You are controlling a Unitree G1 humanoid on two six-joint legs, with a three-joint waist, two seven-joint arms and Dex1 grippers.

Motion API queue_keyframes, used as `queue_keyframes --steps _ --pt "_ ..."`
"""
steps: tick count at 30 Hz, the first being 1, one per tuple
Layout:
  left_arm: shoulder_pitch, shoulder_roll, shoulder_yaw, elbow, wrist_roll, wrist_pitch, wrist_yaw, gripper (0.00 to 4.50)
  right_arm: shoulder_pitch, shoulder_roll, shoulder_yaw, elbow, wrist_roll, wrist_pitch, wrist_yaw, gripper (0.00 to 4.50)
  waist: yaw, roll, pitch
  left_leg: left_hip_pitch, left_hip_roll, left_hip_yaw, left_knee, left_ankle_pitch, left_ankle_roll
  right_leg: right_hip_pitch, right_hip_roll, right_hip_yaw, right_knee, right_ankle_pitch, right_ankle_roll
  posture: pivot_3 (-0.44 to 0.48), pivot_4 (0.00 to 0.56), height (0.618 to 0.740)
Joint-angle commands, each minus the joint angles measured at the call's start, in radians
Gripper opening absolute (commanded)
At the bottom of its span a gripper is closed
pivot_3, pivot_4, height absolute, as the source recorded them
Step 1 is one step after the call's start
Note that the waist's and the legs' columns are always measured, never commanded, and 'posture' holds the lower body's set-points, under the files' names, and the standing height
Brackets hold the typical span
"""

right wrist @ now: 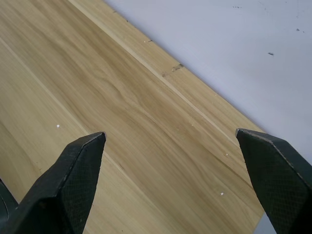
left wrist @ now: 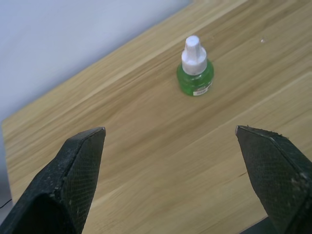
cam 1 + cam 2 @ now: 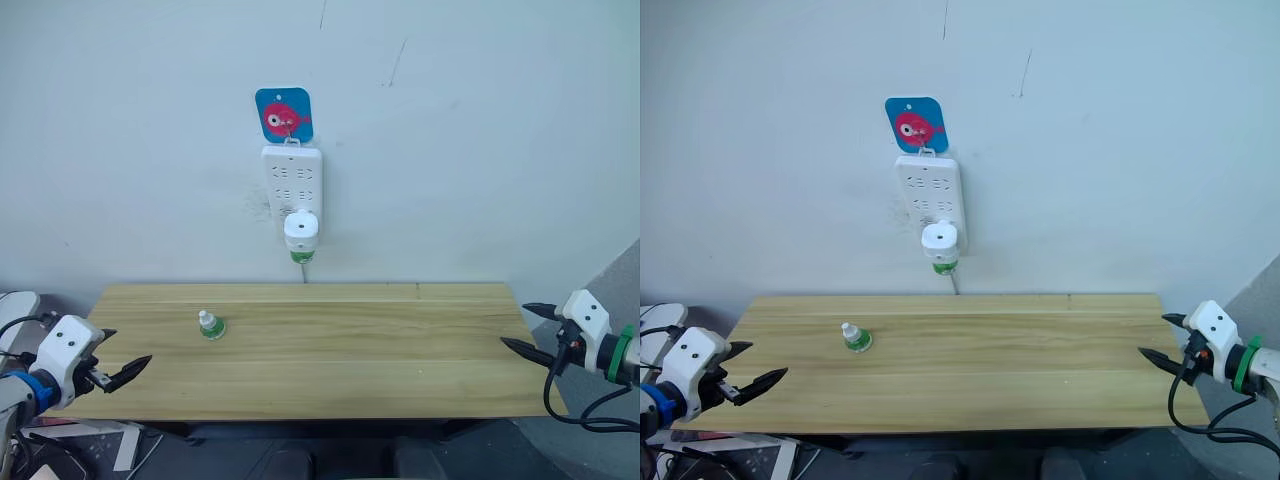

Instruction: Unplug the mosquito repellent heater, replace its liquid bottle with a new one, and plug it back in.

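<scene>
The right gripper grabs the heater by its white housing [image 3: 301, 228] next, which leaves the mosquito repellent heater's green bottle [image 3: 302, 257] free to be swapped.
The white mosquito repellent heater [image 3: 301, 232] is plugged into the bottom of a white power strip [image 3: 292, 182] on the wall, with a green bottle [image 3: 301, 256] showing under it. A second green liquid bottle [image 3: 210, 324] with a white cap stands on the wooden table [image 3: 330, 350], left of centre; it also shows as the bottle [image 2: 195, 73] beyond my left fingers. My left gripper [image 3: 125, 353] hangs open at the table's left end, empty. My right gripper [image 3: 522, 329] is open and empty at the right end.
A blue card with a pink fish [image 3: 283, 114] hangs above the power strip. A cable [image 3: 953, 282] drops from the strip behind the table. Clutter [image 3: 110, 440] lies on the floor at the lower left.
</scene>
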Motion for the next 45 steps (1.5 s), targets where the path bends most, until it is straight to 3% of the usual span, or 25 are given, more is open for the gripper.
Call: queue_keyframes --steps 1,11,15,21,26,33,45 --pt "0.010 0.029 0.042 -0.014 -0.015 -0.029 -0.012 4.50 0.015 -0.011 -0.043 -0.056 0.014 -0.045 0.011 4.47 0.000 0.000 0.004 0.000 0.000 0.000 0.000 0.000 0.000 0.000 0.000 0.000 0.000 0.000 0.000 0.077 0.100 0.740" --pt "0.002 0.012 0.005 -0.242 -0.117 0.164 -0.053 4.50 0.036 0.027 -0.009 -0.393 0.089 0.026 -0.010 4.47 -0.014 -0.001 0.065 -0.002 0.001 -0.002 0.001 0.000 0.000 -0.001 0.000 -0.001 0.001 -0.002 -0.004 0.019 0.181 0.740" --pt "-0.090 0.010 -0.033 -0.319 -0.148 0.255 -0.037 4.50 -0.016 0.055 0.015 -0.563 0.153 0.142 -0.066 4.47 -0.024 -0.004 0.091 -0.003 0.000 -0.003 0.001 0.000 0.000 -0.002 -0.001 -0.001 0.001 0.000 0.000 -0.004 0.211 0.740" --pt "-0.325 -0.009 -0.114 -0.400 -0.240 0.436 -0.015 4.50 -0.203 0.115 0.039 -0.793 0.318 0.396 -0.241 4.47 -0.038 -0.005 0.119 -0.008 0.000 -0.004 0.002 0.000 0.000 -0.005 -0.001 -0.002 0.001 0.002 0.003 -0.053 0.247 0.740" --pt "-0.441 -0.032 -0.148 -0.406 -0.290 0.517 -0.008 4.50 -0.283 0.129 0.038 -0.851 0.387 0.503 -0.319 4.47 -0.059 -0.009 0.131 -0.021 -0.001 -0.003 0.002 0.000 -0.001 -0.020 -0.002 -0.001 0.001 0.006 -0.003 -0.078 0.262 0.740" --pt "-0.572 -0.072 -0.165 -0.349 -0.302 0.546 0.006 4.50 -0.272 0.124 0.026 -0.893 0.420 0.556 -0.356 4.47 -0.071 -0.010 0.140 -0.034 -0.001 -0.003 0.003 0.000 0.000 -0.033 -0.002 -0.002 0.003 0.007 -0.003 -0.099 0.275 0.740" --pt "-0.798 -0.138 -0.241 -0.140 -0.256 0.463 -0.039 4.50 -0.278 0.130 0.033 -0.927 0.453 0.601 -0.393 4.47 -0.082 -0.015 0.155 -0.035 -0.001 -0.002 0.005 0.000 0.000 -0.033 -0.002 -0.002 0.003 0.007 -0.003 -0.113 0.290 0.740"
